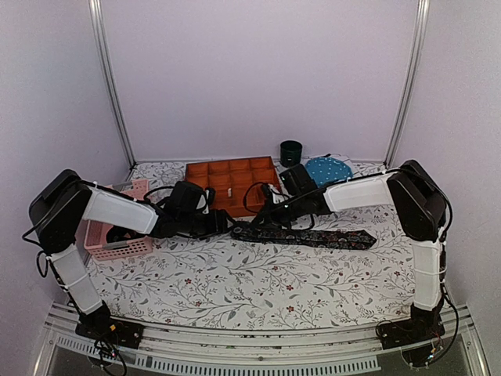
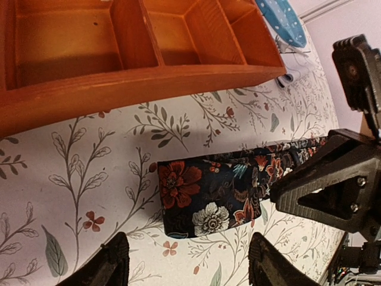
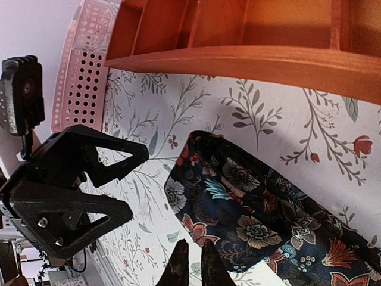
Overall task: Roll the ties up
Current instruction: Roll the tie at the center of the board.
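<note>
The tie will next be held by its short folded end in my left gripper, so its long length stays free to straighten and roll.
One dark floral tie (image 1: 329, 237) lies across the table, its left end folded into a short flat fold (image 2: 208, 196), which also shows in the right wrist view (image 3: 250, 208). My left gripper (image 2: 190, 265) is open and empty, its fingers straddling the table just in front of the fold; it shows in the top view (image 1: 221, 225) and the right wrist view (image 3: 140, 185). My right gripper (image 3: 195, 262) is starting to open, its tips at the near edge of the folded tie, with nothing visibly between them. It also shows in the left wrist view (image 2: 283, 190) and the top view (image 1: 264, 216).
An orange compartment tray (image 1: 231, 184) stands right behind the fold (image 2: 149, 77). A pink perforated basket (image 1: 117, 235) is at the left under the left arm. A blue dotted plate (image 1: 327, 168) and a dark cup (image 1: 291, 151) are at the back.
</note>
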You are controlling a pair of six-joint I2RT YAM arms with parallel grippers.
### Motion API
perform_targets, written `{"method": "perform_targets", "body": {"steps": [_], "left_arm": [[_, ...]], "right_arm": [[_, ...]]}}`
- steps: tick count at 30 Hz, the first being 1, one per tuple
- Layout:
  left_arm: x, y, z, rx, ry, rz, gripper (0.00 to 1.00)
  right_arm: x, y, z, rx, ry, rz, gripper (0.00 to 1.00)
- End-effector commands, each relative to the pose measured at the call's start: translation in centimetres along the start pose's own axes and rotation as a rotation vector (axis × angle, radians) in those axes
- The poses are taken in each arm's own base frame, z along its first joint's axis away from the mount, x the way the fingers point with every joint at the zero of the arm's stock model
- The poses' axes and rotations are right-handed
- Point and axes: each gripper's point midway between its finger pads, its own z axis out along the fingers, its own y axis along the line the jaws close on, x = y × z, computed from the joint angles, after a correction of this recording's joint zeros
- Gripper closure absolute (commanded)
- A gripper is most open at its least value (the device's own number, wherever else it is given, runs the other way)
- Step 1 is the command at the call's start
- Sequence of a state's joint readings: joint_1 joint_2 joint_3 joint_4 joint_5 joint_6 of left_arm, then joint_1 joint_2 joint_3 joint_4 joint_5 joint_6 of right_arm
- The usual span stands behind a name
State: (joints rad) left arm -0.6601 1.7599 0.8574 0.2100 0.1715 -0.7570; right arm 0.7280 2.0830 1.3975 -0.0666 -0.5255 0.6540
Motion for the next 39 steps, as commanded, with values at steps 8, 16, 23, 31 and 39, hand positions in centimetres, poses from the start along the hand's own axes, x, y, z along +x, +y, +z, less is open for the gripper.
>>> {"method": "perform_targets", "body": {"steps": [8, 16, 23, 31, 39], "left_arm": [[-0.4, -0.3, 0.6, 0.015, 0.014, -0.004, 0.34], [-0.4, -0.6, 1.0, 0.034, 0.022, -0.006, 0.34], [0.1, -1.3, 1.9, 0.086, 0.053, -0.016, 0.34], [0.0, -2.0, 3.1, 0.130, 0.065, -0.013, 0.37], [-0.5, -2.3, 4.0, 0.153, 0.055, -0.005, 0.40]], "right_arm": [[3.3, -6.4, 2.9, 0.089, 0.076, 0.093, 0.93], [4.6, -8.4, 3.2, 0.121, 0.091, 0.123, 0.95], [4.9, -9.2, 3.1, 0.124, 0.086, 0.147, 0.95], [4.7, -9.3, 2.9, 0.110, 0.083, 0.159, 0.95], [4.8, -9.6, 2.9, 0.099, 0.086, 0.169, 0.95]]}}
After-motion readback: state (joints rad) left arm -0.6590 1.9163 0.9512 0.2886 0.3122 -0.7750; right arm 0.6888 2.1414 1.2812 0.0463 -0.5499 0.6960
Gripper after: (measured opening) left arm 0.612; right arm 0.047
